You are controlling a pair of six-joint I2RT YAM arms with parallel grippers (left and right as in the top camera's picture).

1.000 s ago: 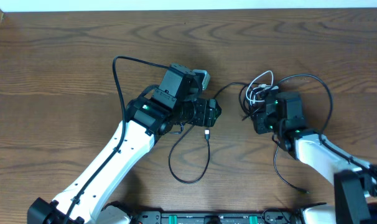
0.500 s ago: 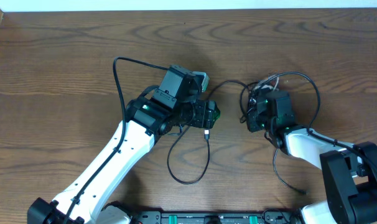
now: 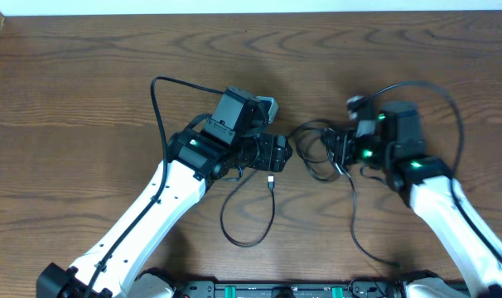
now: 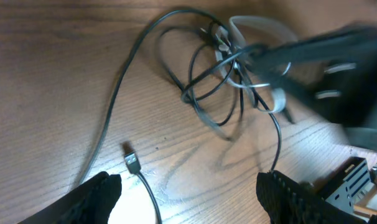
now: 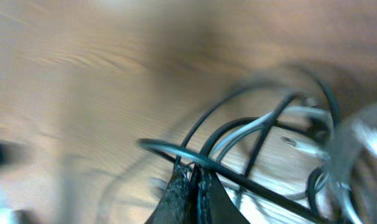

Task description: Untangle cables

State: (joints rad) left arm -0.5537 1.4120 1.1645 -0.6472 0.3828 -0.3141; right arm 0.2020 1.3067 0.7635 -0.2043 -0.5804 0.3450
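Observation:
I should next take hold of the tangle by its black loops with my left gripper, opposite my right gripper, to untangle it. The white cable then stays within reach.
The cables point(image 3: 316, 149) lie as a small tangle of thin black cords between my two grippers; in the left wrist view the tangle point(image 4: 229, 74) shows a white cable point(image 4: 258, 25) looped through it. My right gripper point(image 3: 335, 152) is at the tangle's right side. Its fingers point(image 5: 195, 193) are pressed shut, with a black cable point(image 5: 176, 153) caught at their tips. My left gripper point(image 3: 284, 154) stands open just left of the tangle, its fingers point(image 4: 95, 198) wide apart above the table. A loose black cord ending in a plug point(image 4: 132, 163) lies between them, untouched.
One long black cord point(image 3: 244, 230) loops toward the table's front edge below the left gripper. Another point(image 3: 355, 232) trails forward under the right arm. A thicker wire point(image 3: 158, 103) arcs from the left arm. Bare wooden table point(image 3: 85, 99) surrounds everything.
My right gripper closed on a black cable and the arm swung right and back. The tangle stretched out leftward toward my left gripper. The left arm stayed put.

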